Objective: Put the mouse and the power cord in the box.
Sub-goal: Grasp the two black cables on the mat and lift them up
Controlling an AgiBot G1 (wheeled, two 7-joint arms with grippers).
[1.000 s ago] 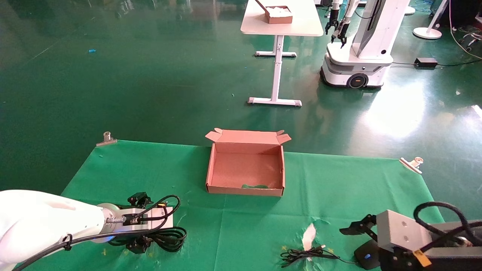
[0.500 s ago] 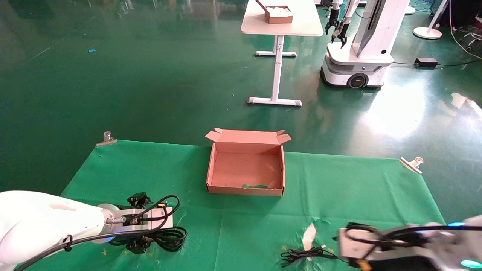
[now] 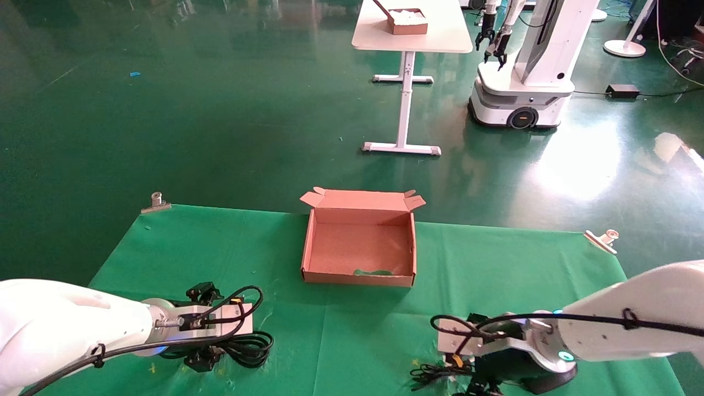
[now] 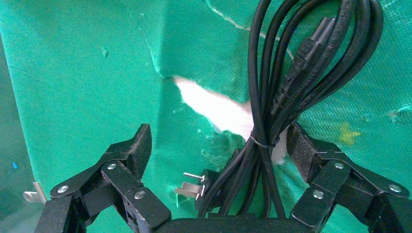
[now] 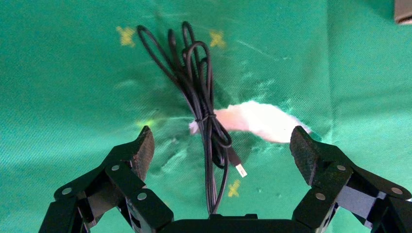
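Observation:
The right gripper grabs the wire bundle at its tied middle [image 5: 206,118] next, where the strands gather tightly, since the slack loops spread out loosely.
The brown cardboard box [image 3: 357,279] stands open at the middle of the green cloth, with nothing in it. The looped power cord [image 3: 248,347] lies near the front left. My left gripper [image 3: 202,324] is open and low over it. In the left wrist view the tied cord bundle [image 4: 272,97] and its plug [image 4: 197,184] lie between the fingers of the left gripper [image 4: 218,136]. My right gripper [image 3: 479,355] is open over the thin mouse wire [image 3: 432,374]. The wire bundle [image 5: 201,107] lies between the fingers of the right gripper [image 5: 222,136]. The mouse [image 3: 550,380] is mostly hidden under the right arm.
Metal clips [image 3: 155,202] [image 3: 602,239] hold the cloth at its far corners. White tears [image 5: 257,121] [image 4: 214,104] show in the cloth under both bundles. Beyond stand a white table [image 3: 440,38] with a smaller box [image 3: 407,21], and another robot [image 3: 522,71].
My right arm has swung in from the right edge toward the left, and its gripper now hangs over the mouse wire. The left arm and cord have not moved.

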